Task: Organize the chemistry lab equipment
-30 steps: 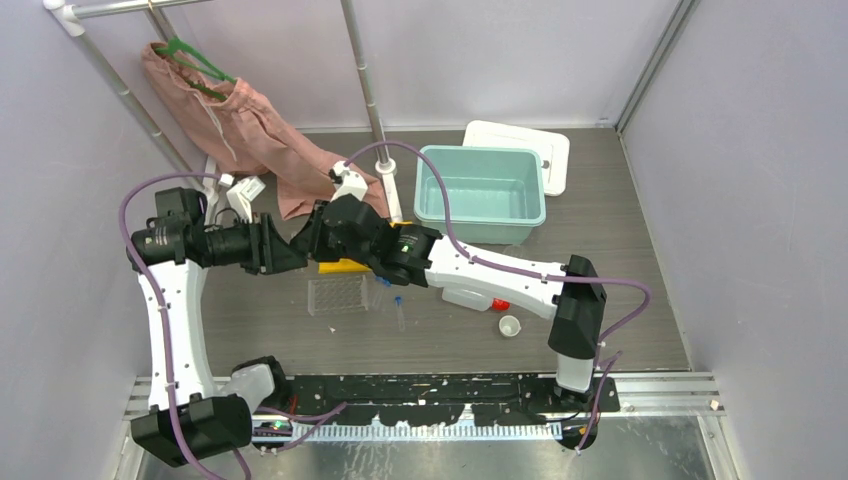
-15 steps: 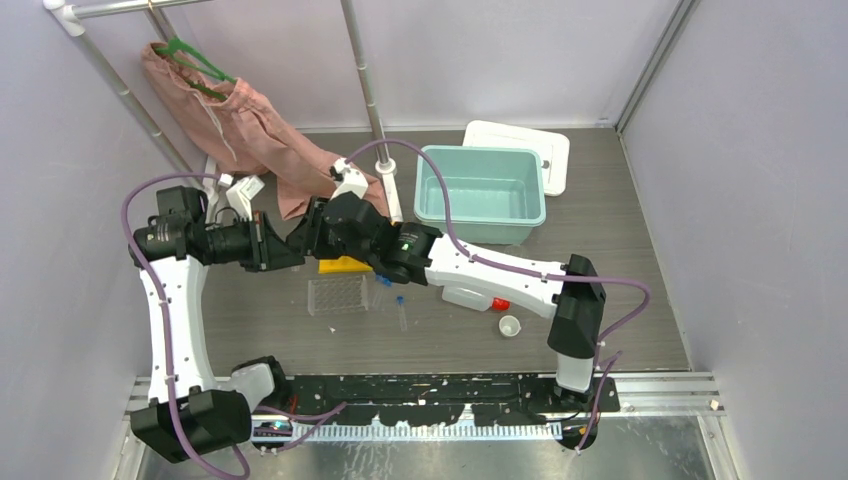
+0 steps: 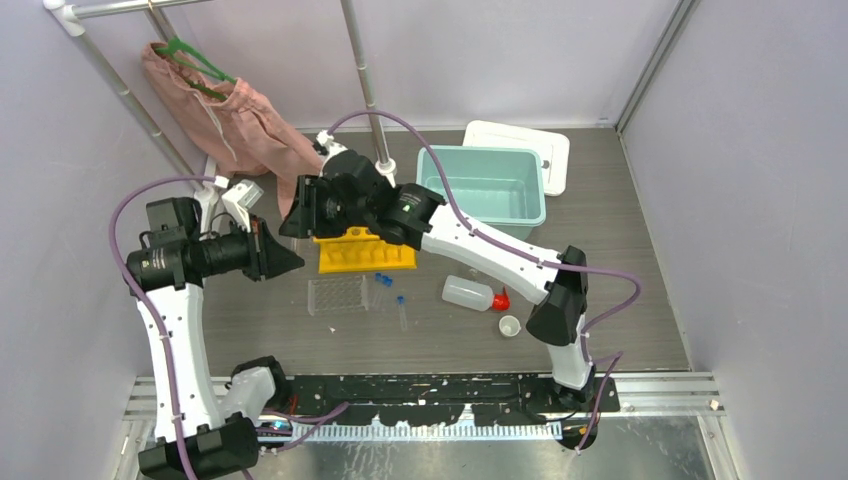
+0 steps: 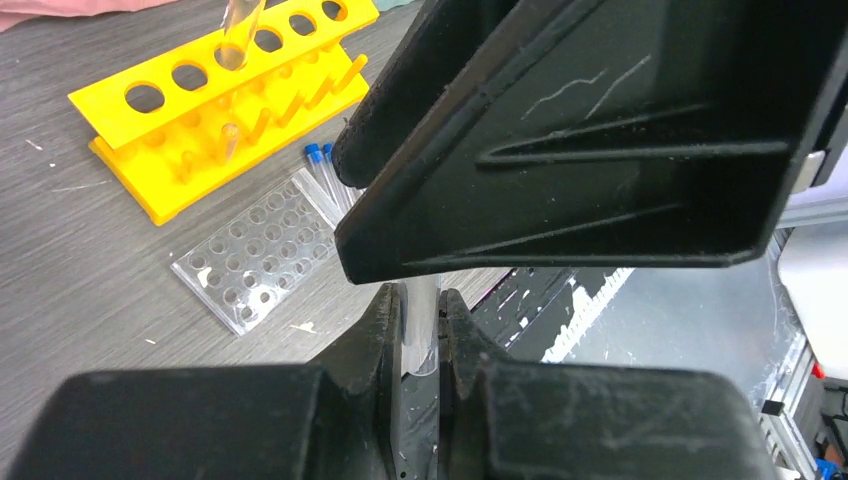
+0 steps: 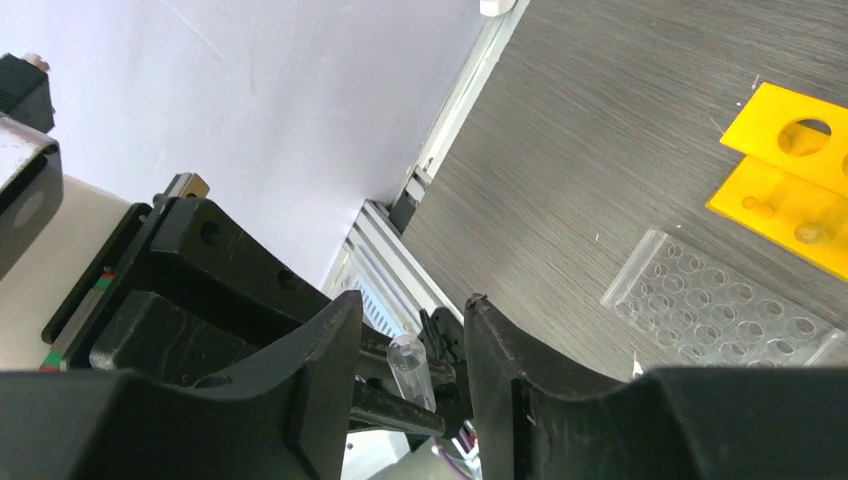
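Note:
My right gripper should close now, as the clear tube has its rounded end [image 3: 295,242] [image 5: 407,354] between both fingers and would be caught.
My left gripper [image 3: 292,260] is shut on a clear tube [image 4: 422,325] and holds it above the table's left side. My right gripper [image 3: 292,226] is open. In the right wrist view its fingers [image 5: 330,340] stand either side of that tube's rounded end [image 5: 408,362] without touching it. The yellow tube rack [image 3: 365,250] stands mid-table with one clear tube [image 4: 240,30] upright in it. The clear well tray [image 3: 337,294] lies in front of it, beside three blue-capped tubes [image 3: 384,282]. The white squeeze bottle [image 3: 470,293] lies on its side. The tiny white cup [image 3: 509,325] stands near it. No beaker shows.
A teal bin [image 3: 436,200] stands at the back with a white lid [image 3: 520,140] behind it. A pink garment [image 3: 250,130] on a green hanger hangs from the rail at back left. A metal pole [image 3: 365,90] rises behind the rack.
My right arm has lifted slightly but still covers the back edge of the yellow rack, which now shows more fully. My left gripper has drawn slightly left and down with the tube.

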Tool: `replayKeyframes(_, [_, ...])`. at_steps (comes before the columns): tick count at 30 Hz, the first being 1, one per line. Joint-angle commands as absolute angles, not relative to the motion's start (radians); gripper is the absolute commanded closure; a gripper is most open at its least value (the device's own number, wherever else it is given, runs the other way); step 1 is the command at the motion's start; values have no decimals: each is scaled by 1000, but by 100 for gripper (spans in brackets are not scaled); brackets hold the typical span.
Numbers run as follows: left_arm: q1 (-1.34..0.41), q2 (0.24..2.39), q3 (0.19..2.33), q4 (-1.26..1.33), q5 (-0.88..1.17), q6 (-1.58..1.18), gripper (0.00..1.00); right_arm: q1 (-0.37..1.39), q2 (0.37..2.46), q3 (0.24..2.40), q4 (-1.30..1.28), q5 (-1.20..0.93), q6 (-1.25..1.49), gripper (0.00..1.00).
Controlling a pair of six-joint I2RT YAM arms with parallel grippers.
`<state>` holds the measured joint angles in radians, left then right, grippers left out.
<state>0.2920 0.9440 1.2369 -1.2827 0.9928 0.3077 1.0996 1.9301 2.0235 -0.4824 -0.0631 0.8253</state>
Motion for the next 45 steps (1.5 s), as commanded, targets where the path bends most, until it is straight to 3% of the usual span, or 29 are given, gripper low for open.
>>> replayKeyframes(1, [295,941,1247,-1250,1033,344,100,1090,1944,2124,-575,-194,747,54])
replayKeyframes(5, [296,953,1252,-1261,1022,347,100,1083,1941,2125,-580,-211,744,63])
replayKeyframes(11, [296,952,1250,-1250,1024,338,100,1077,1930,2118,-584,-229,739,65])
replayKeyframes(16, [296,950,1252,-1249,1034,338,100,1069,1930,2123,-580,-215,733,74])
replayKeyframes(18, [296,948,1250,-1256,1042,345,100,1065,1932,2125,-575,-197,723,72])
replayKeyframes(21, [296,947,1250,-1264,1049,353,100,1056,1957,2154,-585,-201,721,56])
replayKeyframes(27, [295,946,1255,-1277,1047,370,100,1053,2009,2230,-631,-210,711,55])
replayKeyframes(34, [295,948,1252,-1275,1043,374,100,1048,2014,2232,-642,-223,705,66])
replayKeyframes(37, [296,951,1249,-1271,1036,373,100,1045,2009,2233,-648,-224,701,77])
replayKeyframes(39, [295,953,1243,-1253,1014,354,91,1040,2005,2236,-655,-223,697,84])
replayKeyframes(41, [296,955,1239,-1230,985,326,65,1032,1992,2237,-665,-210,688,89])
replayKeyframes(43, [295,958,1235,-1211,955,297,29,1026,1970,2228,-676,-167,667,92])
replayKeyframes(45, [295,962,1231,-1179,912,256,11,1023,1941,2202,-682,-85,624,95])
